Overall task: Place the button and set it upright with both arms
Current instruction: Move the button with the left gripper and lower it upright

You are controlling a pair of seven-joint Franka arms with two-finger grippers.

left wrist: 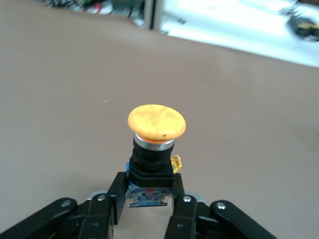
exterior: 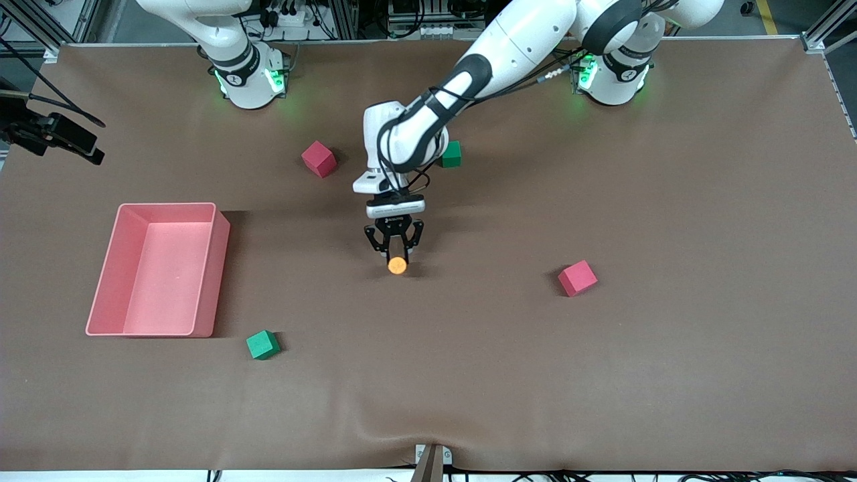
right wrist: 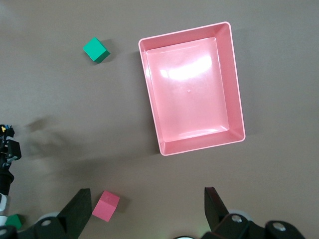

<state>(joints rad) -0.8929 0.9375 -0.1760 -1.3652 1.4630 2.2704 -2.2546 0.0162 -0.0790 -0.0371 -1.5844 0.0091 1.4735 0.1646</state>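
Observation:
The robot's left gripper should first lower the button about 6 cm and keep holding it until it is upright on the cloth, because it's too early to let go while the button's base (left wrist: 148, 196) hangs tilted above the brown cloth.
The button (exterior: 397, 266) has a round orange cap on a black body and hangs tilted above the middle of the brown table cloth. My left gripper (exterior: 396, 256) reaches down from the left arm and is shut on the button's black body. In the left wrist view the orange cap of the button (left wrist: 156, 121) faces out past my left gripper (left wrist: 149, 193), whose fingers (left wrist: 117, 191) press both sides of the body. The button does not touch the cloth. My right gripper (right wrist: 147, 196) is open and empty, high over the table at the left edge of the front view.
A pink bin (exterior: 167, 205) stands toward the right arm's end, also in the right wrist view (right wrist: 234, 74). A red cube (exterior: 319, 158) and a green cube (exterior: 451, 154) lie near the bases. Another red cube (exterior: 577, 278) and green cube (exterior: 262, 345) lie nearer the front camera.

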